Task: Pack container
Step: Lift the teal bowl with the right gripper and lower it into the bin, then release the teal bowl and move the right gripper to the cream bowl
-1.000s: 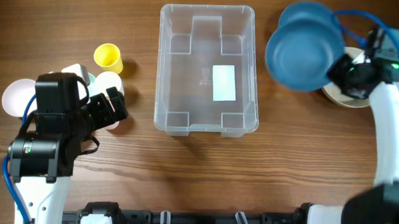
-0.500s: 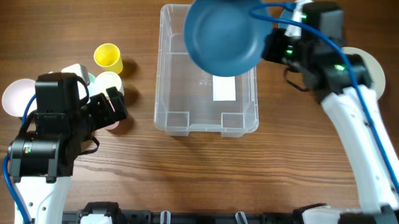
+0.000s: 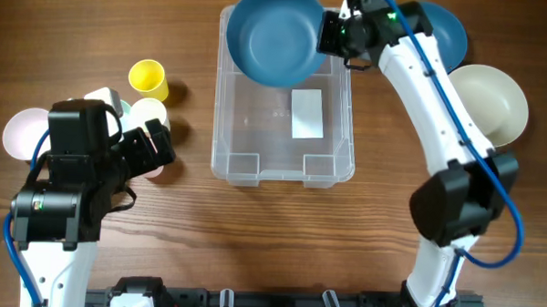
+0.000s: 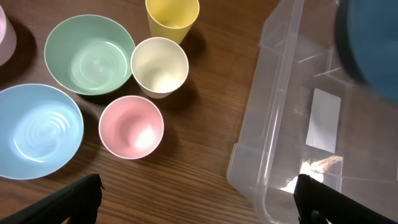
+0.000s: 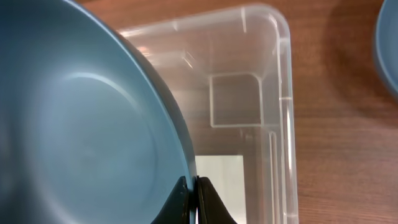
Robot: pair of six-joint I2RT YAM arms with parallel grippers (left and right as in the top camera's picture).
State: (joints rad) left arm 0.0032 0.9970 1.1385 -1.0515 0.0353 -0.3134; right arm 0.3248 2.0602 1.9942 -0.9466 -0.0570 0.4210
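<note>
The bowl's far edge covers the container's far rim (image 3: 228,9). My right gripper should lower the dark blue bowl (image 3: 276,35) inside the container's sides before releasing it.
The clear container (image 3: 256,126) stands at the table's middle with nothing on its base but the white label (image 3: 306,113). My right gripper (image 3: 325,32) is shut on the rim of a dark blue bowl (image 3: 276,35) and holds it tilted above the container's far end. In the right wrist view the fingers (image 5: 193,193) pinch the bowl's rim (image 5: 81,124), with the container (image 5: 273,93) below. My left gripper (image 4: 196,205) is open and empty, above the table between the cups and the container (image 4: 280,124).
Left of the container are a yellow cup (image 3: 147,77), a white cup (image 3: 150,113), a pink cup (image 4: 131,126), a green bowl (image 4: 89,54) and a light blue bowl (image 4: 37,138). A second blue bowl (image 3: 446,32) and a cream bowl (image 3: 490,102) sit at the right.
My right arm has carried the dark blue bowl leftward from the right side to above the container's far end. The left arm has not moved.
</note>
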